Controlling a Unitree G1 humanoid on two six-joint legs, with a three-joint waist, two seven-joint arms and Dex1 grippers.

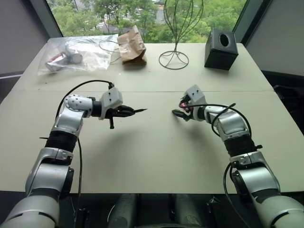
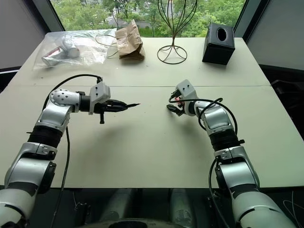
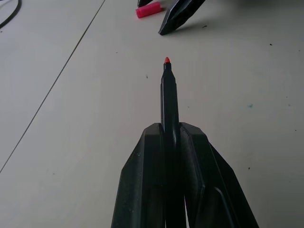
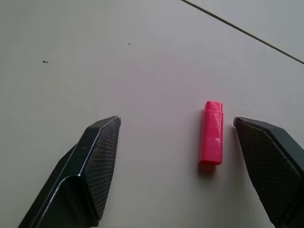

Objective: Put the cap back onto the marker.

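Observation:
I need to grab the pink-red cap by its closed end (image 4: pixel 213 107) with my right gripper next. Then I can cap the marker.
My left gripper (image 1: pixel 124 112) is shut on the black marker (image 3: pixel 169 95), whose small red tip points across the table at the right gripper. The cap (image 4: pixel 212 139), a short pink-red cylinder, lies flat on the pale table (image 1: pixel 152 156). My right gripper (image 4: pixel 175 122) stands open low over the table, its two fingers on either side of the cap, which lies close to one finger and touches neither. In the left wrist view the cap (image 3: pixel 148 9) lies beyond the marker tip, beside a right finger (image 3: pixel 178 16).
Along the table's far edge stand a clear plastic bag (image 1: pixel 78 52) with items inside, a crumpled brown paper bag (image 1: pixel 131 45), a wire stand (image 1: pixel 174 57) and a black box (image 1: pixel 220 47). A seam (image 1: pixel 152 91) crosses the tabletop behind both grippers.

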